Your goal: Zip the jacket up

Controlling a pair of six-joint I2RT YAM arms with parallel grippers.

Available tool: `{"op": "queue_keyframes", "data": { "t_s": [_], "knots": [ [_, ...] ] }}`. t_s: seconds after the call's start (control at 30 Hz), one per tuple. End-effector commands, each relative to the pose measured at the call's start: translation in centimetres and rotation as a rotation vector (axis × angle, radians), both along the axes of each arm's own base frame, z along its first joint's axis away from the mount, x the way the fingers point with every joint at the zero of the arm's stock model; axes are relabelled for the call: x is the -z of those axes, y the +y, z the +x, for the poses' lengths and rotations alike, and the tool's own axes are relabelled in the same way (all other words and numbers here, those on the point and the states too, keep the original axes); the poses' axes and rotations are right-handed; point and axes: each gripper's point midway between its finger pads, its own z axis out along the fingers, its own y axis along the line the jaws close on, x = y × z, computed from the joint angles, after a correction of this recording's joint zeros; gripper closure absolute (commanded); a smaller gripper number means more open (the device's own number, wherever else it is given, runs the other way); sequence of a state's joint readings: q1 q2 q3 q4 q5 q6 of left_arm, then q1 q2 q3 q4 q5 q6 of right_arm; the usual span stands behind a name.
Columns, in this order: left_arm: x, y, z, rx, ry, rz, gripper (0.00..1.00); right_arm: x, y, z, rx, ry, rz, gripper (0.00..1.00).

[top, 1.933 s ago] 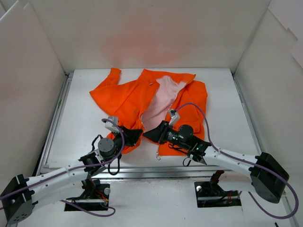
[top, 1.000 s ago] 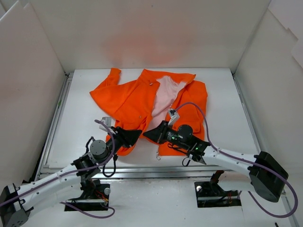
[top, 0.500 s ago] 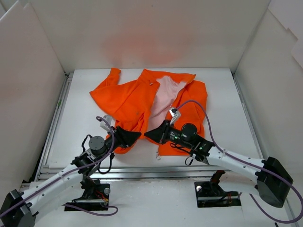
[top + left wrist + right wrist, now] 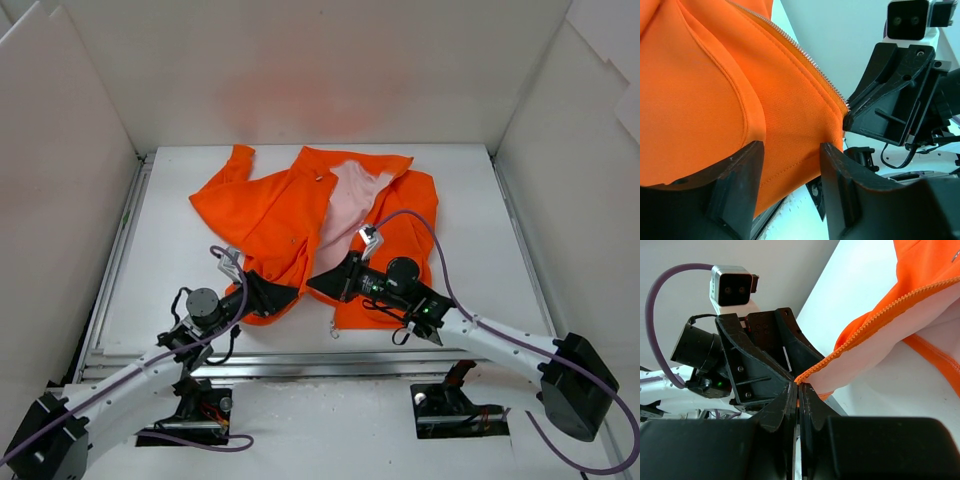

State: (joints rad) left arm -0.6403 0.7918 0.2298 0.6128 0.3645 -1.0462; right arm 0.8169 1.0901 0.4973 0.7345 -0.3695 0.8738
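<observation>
The left gripper grabs the jacket's hem corner [image 4: 814, 151] beside the zipper teeth next. That leaves the zipper end for zipping.
The orange jacket [image 4: 265, 215] lies spread on the white table, its front open and pale pink lining [image 4: 345, 200] showing. My left gripper [image 4: 287, 292] is at the lower corner of the left front panel. In the left wrist view it [image 4: 790, 155] stands open, with the orange hem [image 4: 785, 150] loose between the jaws and the white zipper teeth [image 4: 795, 50] running up and away. My right gripper [image 4: 314, 284] faces it, tip to tip. It [image 4: 798, 389] is shut on the bottom end of the same panel's zipper edge [image 4: 875, 325], lifting it off the table.
White walls [image 4: 70, 200] box in the table on the left, back and right. A metal rail [image 4: 300, 365] runs along the near edge. Purple cables [image 4: 420, 225] loop over both arms. A small white pull [image 4: 333, 333] dangles at the hem near the front.
My left gripper's jaws have widened and let the hem go slack. The left arm has shifted slightly at the hem corner. The right gripper has edged back a little, still shut on the zipper edge.
</observation>
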Motion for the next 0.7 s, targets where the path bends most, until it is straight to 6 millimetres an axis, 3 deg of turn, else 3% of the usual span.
{"op": "queue_keyframes", "data": {
  "t_s": [0.0,0.13,0.37,0.57,0.67],
  "knots": [
    [-5.5,0.1,-0.9,0.036,-0.145,-0.145,0.51,-4.0,0.5,0.3,-0.013,-0.099,0.1,1.0],
    [-5.7,0.4,-0.9,0.02,-0.147,-0.155,0.44,-3.7,0.3,0.4,-0.005,-0.093,0.106,1.0],
    [-5.1,-0.6,-1.2,0.082,-0.127,-0.191,0.44,-4.0,0.7,0.2,-0.024,-0.09,0.12,1.0],
    [-5.7,-0.7,-0.6,0.066,-0.15,-0.188,0.49,-3.9,0.7,0.1,-0.031,-0.09,0.126,1.0],
    [-6.1,-0.6,-0.3,0.044,-0.164,-0.192,0.57,-3.9,0.6,0.0,-0.035,-0.089,0.127,1.0]
  ]
}}
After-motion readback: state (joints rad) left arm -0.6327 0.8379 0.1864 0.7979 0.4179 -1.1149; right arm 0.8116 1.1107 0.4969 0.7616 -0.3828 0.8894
